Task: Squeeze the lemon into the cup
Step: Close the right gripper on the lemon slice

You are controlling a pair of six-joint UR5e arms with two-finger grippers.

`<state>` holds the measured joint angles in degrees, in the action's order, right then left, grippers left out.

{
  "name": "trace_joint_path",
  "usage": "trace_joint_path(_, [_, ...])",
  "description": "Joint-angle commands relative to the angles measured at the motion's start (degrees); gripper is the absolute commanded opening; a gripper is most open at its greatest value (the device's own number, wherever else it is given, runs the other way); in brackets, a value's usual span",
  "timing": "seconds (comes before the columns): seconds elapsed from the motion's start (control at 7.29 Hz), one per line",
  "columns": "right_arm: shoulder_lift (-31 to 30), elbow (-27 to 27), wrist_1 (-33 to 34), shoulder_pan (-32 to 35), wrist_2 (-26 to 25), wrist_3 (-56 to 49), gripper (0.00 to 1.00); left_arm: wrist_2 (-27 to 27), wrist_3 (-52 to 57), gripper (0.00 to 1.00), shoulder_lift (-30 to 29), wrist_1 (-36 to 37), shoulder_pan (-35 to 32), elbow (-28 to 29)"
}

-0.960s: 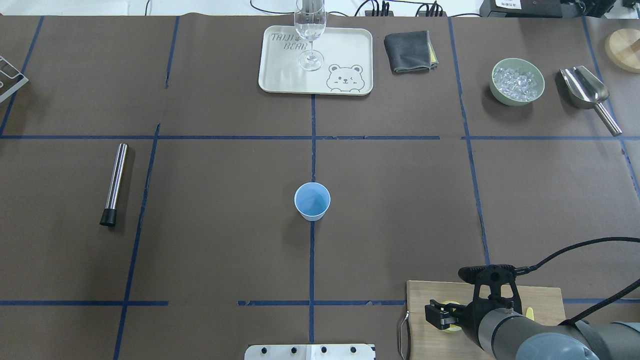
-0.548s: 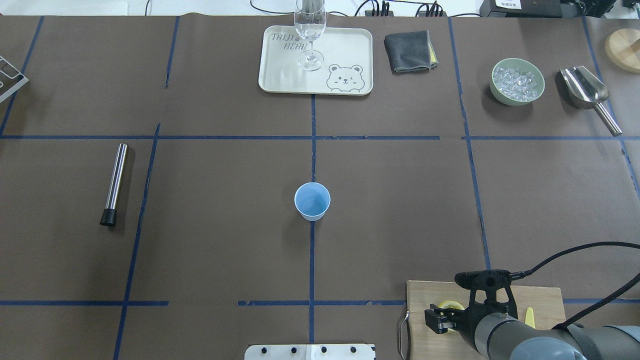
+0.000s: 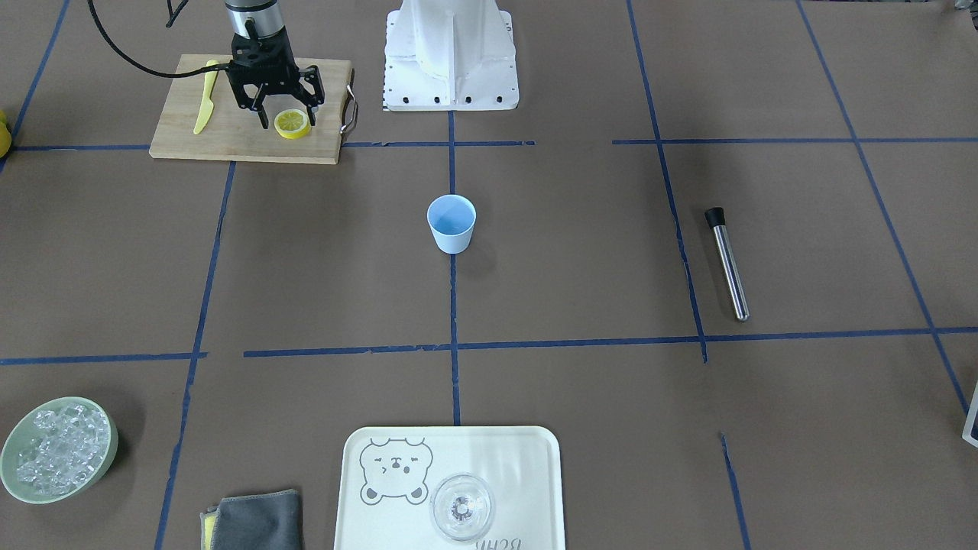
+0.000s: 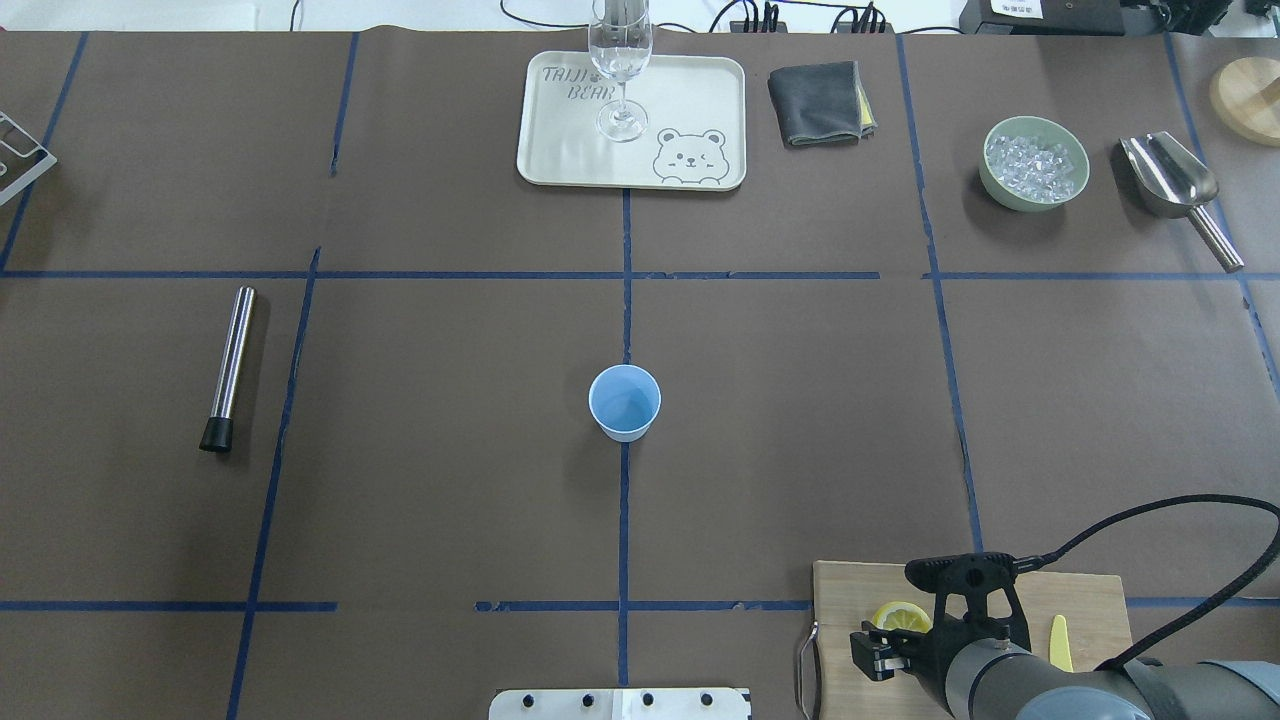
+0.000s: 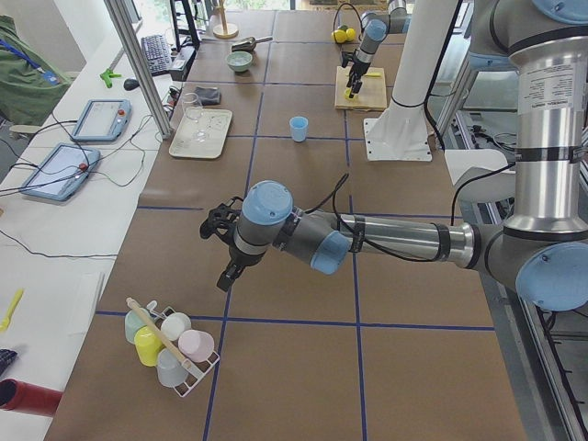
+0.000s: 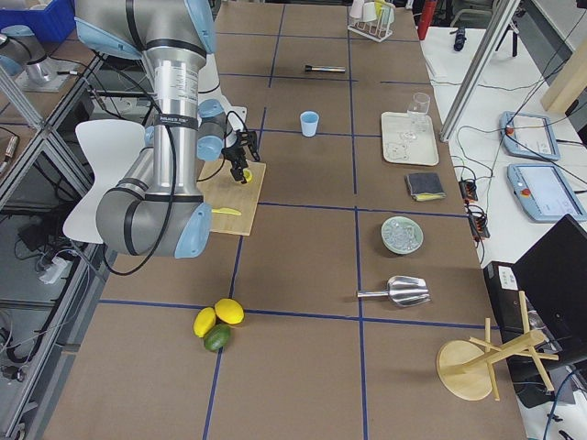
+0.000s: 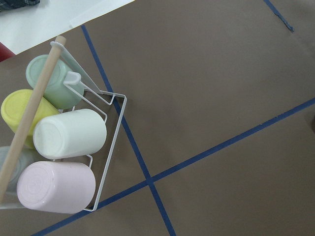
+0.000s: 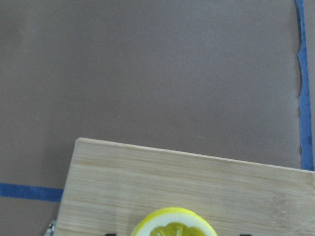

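My right gripper needs to grab the lemon slice next by the yellow rind (image 3: 295, 136) and squeeze it into the cup, since the slice's wet cut side (image 3: 291, 121) faces upward.
The lemon (image 3: 293, 124) is a yellow slice lying on the wooden cutting board (image 3: 229, 143); it also shows in the overhead view (image 4: 899, 616) and at the bottom edge of the right wrist view (image 8: 173, 226). My right gripper (image 3: 286, 114) is open and hangs just over the slice, one finger on each side, touching nothing I can see. The pale-blue cup (image 4: 624, 401) (image 3: 451, 222) stands upright mid-table, far from the board. My left gripper (image 5: 224, 250) shows only in the exterior left view, near a rack of mugs; I cannot tell whether it is open or shut.
A yellow plastic knife (image 3: 204, 107) lies on the board beside the gripper. A steel rod (image 4: 230, 368) lies at the left. A tray (image 4: 700, 100) with a stemmed glass (image 4: 621, 70), a grey cloth (image 4: 818, 102), a green bowl of ice (image 4: 1034, 163) and a scoop (image 4: 1175, 185) line the far edge. The mug rack (image 7: 106, 147) is under my left wrist.
My right gripper has drawn back toward the robot's base, so more of the lemon slice shows in the overhead view. The cup has not moved.
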<state>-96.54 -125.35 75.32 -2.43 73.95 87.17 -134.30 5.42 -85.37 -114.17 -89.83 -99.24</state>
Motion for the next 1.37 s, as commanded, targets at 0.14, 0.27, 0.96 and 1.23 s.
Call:
trace_joint_path(0.14, [0.2,0.1,0.0,-0.6,-0.1,0.0,0.77,0.1,0.0,1.00,0.1,0.0,-0.1,0.0])
trace_joint_path(0.27, [0.2,0.0,0.0,-0.6,-0.3,-0.1,0.69,0.1,0.0,1.00,0.2,0.0,-0.1,0.0])
trace_joint_path(0.96, [0.2,-0.3,0.0,-0.3,-0.3,-0.2,0.34,0.0,0.0,1.00,0.2,0.0,-0.1,-0.1])
trace_joint_path(1.23, [0.2,-0.8,0.0,0.1,-0.3,-0.2,0.29,0.0,0.0,1.00,0.2,0.0,-0.1,-0.1])
